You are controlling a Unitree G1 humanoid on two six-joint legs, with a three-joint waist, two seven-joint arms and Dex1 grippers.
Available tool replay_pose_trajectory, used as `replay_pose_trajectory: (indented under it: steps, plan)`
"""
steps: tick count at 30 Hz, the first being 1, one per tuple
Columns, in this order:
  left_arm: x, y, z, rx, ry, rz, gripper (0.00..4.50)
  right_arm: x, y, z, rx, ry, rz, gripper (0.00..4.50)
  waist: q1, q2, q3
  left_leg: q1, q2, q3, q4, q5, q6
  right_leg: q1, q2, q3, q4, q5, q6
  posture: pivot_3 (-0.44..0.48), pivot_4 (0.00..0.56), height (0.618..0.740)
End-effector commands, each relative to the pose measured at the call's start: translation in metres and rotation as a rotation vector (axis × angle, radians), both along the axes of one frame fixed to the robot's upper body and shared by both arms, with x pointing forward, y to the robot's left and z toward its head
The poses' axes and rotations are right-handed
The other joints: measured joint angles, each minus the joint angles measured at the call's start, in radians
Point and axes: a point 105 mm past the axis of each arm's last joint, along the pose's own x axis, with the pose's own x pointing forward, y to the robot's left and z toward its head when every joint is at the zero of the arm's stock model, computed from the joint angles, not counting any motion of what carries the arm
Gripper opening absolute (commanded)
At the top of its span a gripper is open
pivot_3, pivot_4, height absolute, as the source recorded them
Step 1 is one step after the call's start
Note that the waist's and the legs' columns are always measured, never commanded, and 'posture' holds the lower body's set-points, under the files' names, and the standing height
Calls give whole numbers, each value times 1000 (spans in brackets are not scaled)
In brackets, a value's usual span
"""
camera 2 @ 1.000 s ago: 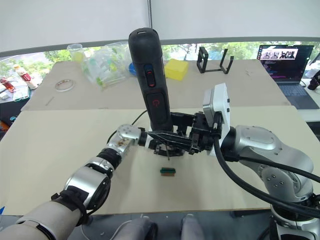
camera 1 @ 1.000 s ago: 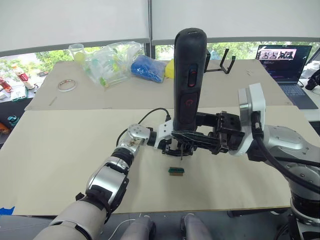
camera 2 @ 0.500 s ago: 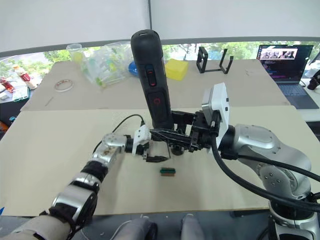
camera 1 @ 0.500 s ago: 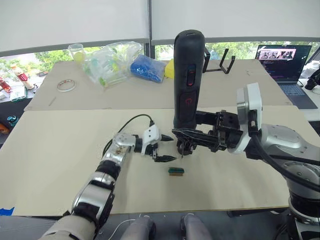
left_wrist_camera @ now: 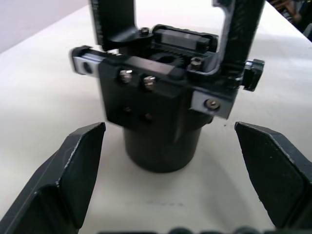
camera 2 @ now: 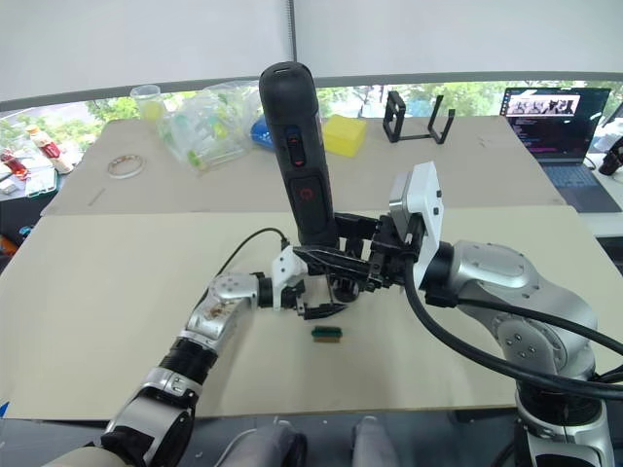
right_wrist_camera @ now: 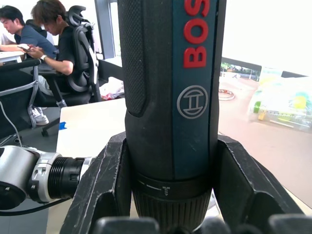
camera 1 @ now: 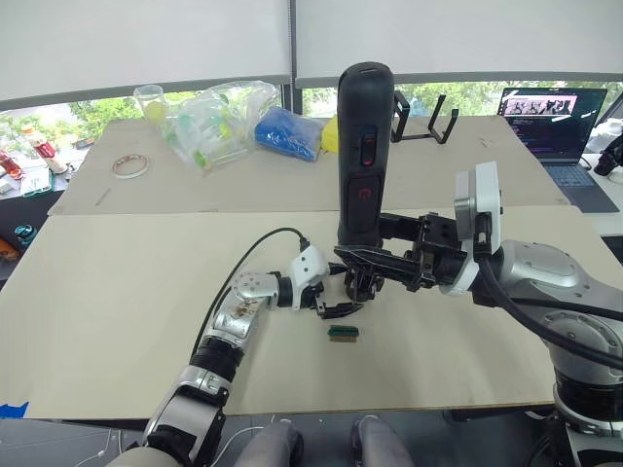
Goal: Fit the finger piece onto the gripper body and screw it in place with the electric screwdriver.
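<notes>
My left gripper should next hold the gripper body by its round base [left_wrist_camera: 162, 152]. The gripper body's screwed side [left_wrist_camera: 139, 90] then stays free for fastening the finger piece.
My right gripper [camera 1: 368, 263] is shut on the electric screwdriver [camera 1: 364, 156], a thick black cylinder with red buttons held upright near the table's middle. In the right wrist view the fingers [right_wrist_camera: 109, 185] clamp its lower barrel [right_wrist_camera: 170, 87]. Directly beneath its tip stands the gripper body [left_wrist_camera: 161, 97], a black block on a round base with screws on its face and black uprights rising from its top. My left gripper [left_wrist_camera: 169, 127] is open, one finger on each side of that body, apart from it. From the head it sits just left of the body [camera 1: 341, 292]. I cannot single out the finger piece.
A tiny green-and-brown block [camera 1: 342, 333] lies just in front of the grippers. On the far table are clear plastic bags [camera 1: 214, 122], a blue bundle [camera 1: 289, 133], a yellow block [camera 2: 343, 134], a tape ring [camera 1: 129, 165], a black frame stand [camera 1: 428, 117] and a laptop [camera 1: 550, 117].
My left gripper drew back to the left from under the screwdriver, then came forward again with its fingers open around the gripper body. The screwdriver shifted only slightly.
</notes>
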Motion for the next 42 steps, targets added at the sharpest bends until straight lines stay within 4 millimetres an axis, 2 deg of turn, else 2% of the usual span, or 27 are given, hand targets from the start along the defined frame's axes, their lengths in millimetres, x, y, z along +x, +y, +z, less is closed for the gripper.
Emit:
replay_pose_trajectory:
  steps: [1, 4, 7, 10, 13, 17, 23, 30, 31, 34, 41, 42]
  plan:
    - [-3, -10, 5, -15, -10, -30, 4500, -4, -1, 13, 35, -73, 1, 1907, 0, 0, 0, 0, 0, 0, 0, 0, 0, 0, 0, 0, 0, 0, 0, 0, 150, 740]
    - [1, -12, 1, 15, -34, -11, 4500, -4, -2, 13, 33, -75, -5, 1907, 0, 0, 0, 0, 0, 0, 0, 0, 0, 0, -1, 0, 0, 0, 0, 0, 150, 740]
    - [10, -13, 0, 13, -26, 30, 3659, -4, -2, 13, 30, -77, -9, 1907, 1, 0, 0, 0, 0, 0, 0, 0, 0, 0, 0, 0, 0, 0, 0, 0, 150, 740]
    - [8, -17, -1, 19, -36, -4, 2303, -4, -3, 13, 29, -79, -11, 1907, 1, 0, 0, 0, 0, 0, 0, 0, 0, 0, -1, 0, 0, 0, 0, 0, 150, 740]
    - [11, -17, -1, 15, -36, -3, 2305, -4, -2, 14, 27, -84, -8, 1907, 2, 0, 0, 0, 0, 0, 0, 0, 0, 0, -2, 0, 0, 0, 0, 0, 150, 740]
    - [18, -6, 4, 8, -43, 8, 2305, -4, -2, 15, 25, -90, -4, 1907, 2, 0, 0, 0, 0, 0, 0, 0, 0, 1, -2, 0, -1, 0, 0, 0, 150, 740]
    - [24, 24, 19, 21, -55, -19, 2305, -3, -2, 16, 24, -96, 6, 1907, -12, 0, 0, 0, 1, 0, -1, 0, -1, -1, -1, 0, 0, 0, 0, 0, 150, 740]
    - [24, 22, 13, 51, -59, -8, 2305, -3, 1, 16, 30, -99, 21, 1907, -4, 0, 0, -1, 0, 0, 0, 0, 0, -2, 0, -1, 0, 0, 0, 0, 150, 740]
    - [23, 21, 12, 50, -59, -6, 3374, -3, 2, 16, 31, -100, 24, 1907, -3, 0, 0, -1, -1, 0, 0, 0, 0, -2, 0, -1, 0, 0, 0, 0, 150, 740]
    - [22, 18, 10, 42, -55, -2, 4500, -3, 2, 16, 29, -101, 29, 1907, -1, 0, 0, -1, 0, 0, 0, 0, 0, -2, 0, 0, 0, 0, 0, 0, 150, 740]
    - [18, 14, 6, 24, -82, 23, 4500, -4, 2, 16, 27, -101, 32, 1907, -2, 0, 0, -1, 0, 0, 0, 0, 0, -2, -1, 0, 0, 0, 0, 0, 150, 740]
    - [19, 14, 5, 24, -82, 32, 4254, -4, 2, 16, 27, -101, 32, 1907, -2, 0, 0, -1, 0, 0, 0, 0, 0, -2, -2, 0, 0, 0, 0, 0, 150, 740]
